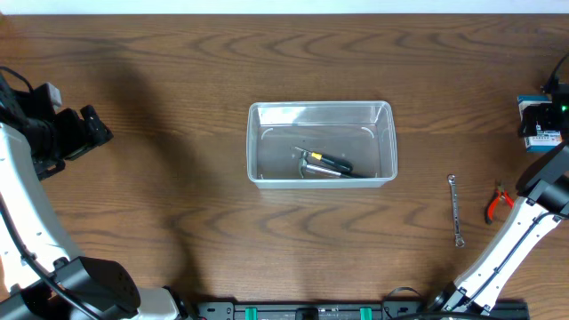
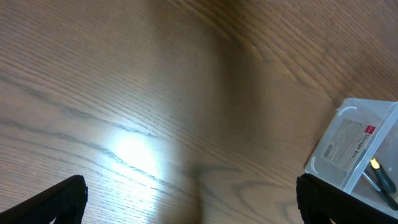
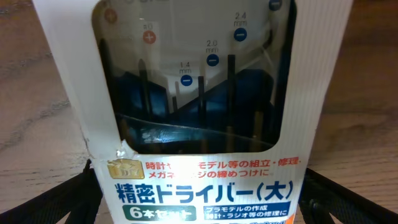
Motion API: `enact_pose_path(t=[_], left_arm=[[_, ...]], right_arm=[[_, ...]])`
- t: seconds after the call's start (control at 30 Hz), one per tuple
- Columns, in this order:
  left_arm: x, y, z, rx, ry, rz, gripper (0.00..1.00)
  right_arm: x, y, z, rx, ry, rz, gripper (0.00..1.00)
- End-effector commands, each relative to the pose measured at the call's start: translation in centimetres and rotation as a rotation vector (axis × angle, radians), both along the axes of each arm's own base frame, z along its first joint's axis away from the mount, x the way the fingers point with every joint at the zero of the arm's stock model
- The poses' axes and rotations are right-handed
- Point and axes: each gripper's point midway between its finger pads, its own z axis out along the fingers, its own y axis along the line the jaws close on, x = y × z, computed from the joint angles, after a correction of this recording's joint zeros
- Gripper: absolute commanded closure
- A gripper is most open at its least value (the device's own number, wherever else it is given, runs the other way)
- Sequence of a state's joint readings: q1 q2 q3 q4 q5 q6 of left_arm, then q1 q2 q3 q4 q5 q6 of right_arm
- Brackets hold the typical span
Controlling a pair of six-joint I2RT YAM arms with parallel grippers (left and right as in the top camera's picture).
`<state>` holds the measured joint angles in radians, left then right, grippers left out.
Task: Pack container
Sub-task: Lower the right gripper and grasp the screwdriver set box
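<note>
My fingers reach down on either side of the box (image 3: 200, 177), so they would hold it if they closed now. My right gripper needs to close on the box now.
The clear container (image 1: 267, 114) sits at the table's middle; one corner of it shows in the left wrist view (image 2: 348, 144). Inside lie a black-handled screwdriver (image 1: 337, 163) and a silver tool (image 1: 318, 172). My left gripper (image 1: 89, 133) hovers far to the left, open over bare wood (image 2: 199, 208). At the far right edge, my right gripper (image 3: 202, 199) stands open with a blue and white box of precision screwdrivers (image 3: 199, 93) between its fingers (image 3: 81, 199). I cannot tell whether the fingers touch the box (image 1: 540, 123).
A silver wrench (image 1: 455, 211) and red-handled pliers (image 1: 496, 204) lie on the wood right of the container. The right arm (image 1: 511, 240) rises from the front right edge, the left arm (image 1: 27, 204) from the front left.
</note>
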<state>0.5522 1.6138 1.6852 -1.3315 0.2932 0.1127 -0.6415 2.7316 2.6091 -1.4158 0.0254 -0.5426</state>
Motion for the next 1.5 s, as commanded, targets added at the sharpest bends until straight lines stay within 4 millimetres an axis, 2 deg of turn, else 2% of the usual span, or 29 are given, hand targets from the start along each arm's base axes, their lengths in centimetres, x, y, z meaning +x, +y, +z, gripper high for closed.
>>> enact_pose_path(t=[0.0, 0.23, 0.53, 0.67, 0.97, 1.07, 1.2, 1.3, 1.4, 1.47], left_arm=[[0.0, -0.1, 0.0, -0.005, -0.004, -0.012, 0.02], [0.0, -0.1, 0.0, -0.005, -0.003, -0.012, 0.02], [0.0, -0.1, 0.0, -0.005, -0.003, -0.012, 0.02], [0.0, -0.1, 0.0, -0.005, -0.004, -0.012, 0.02], [0.0, -0.1, 0.0, -0.005, -0.003, -0.012, 0.02], [0.0, -0.1, 0.0, -0.005, -0.004, -0.012, 0.02], [0.0, -0.1, 0.0, -0.005, -0.003, -0.012, 0.02], [0.0, -0.1, 0.0, -0.005, -0.003, -0.012, 0.02], [0.0, -0.1, 0.0, -0.005, -0.003, -0.012, 0.02], [0.0, -0.1, 0.0, -0.005, -0.003, -0.012, 0.02]], right_arm=[[-0.1, -0.1, -0.3, 0.011, -0.003, 0.010, 0.01], [-0.1, 0.0, -0.3, 0.012, -0.002, 0.011, 0.02], [-0.1, 0.0, -0.3, 0.011, -0.003, 0.011, 0.18], [0.3, 0.2, -0.3, 0.007, -0.007, 0.018, 0.21], [1.8, 1.4, -0.3, -0.011, -0.021, 0.043, 0.27], [2.5, 1.8, -0.2, -0.019, -0.034, 0.041, 0.35], [3.1, 2.5, 0.0, -0.021, -0.039, 0.049, 0.36], [3.7, 3.1, 0.7, -0.020, -0.055, 0.048, 0.40], [4.5, 3.7, 2.1, -0.031, -0.085, 0.064, 0.55], [5.3, 4.3, 3.5, -0.042, -0.117, 0.079, 0.60]])
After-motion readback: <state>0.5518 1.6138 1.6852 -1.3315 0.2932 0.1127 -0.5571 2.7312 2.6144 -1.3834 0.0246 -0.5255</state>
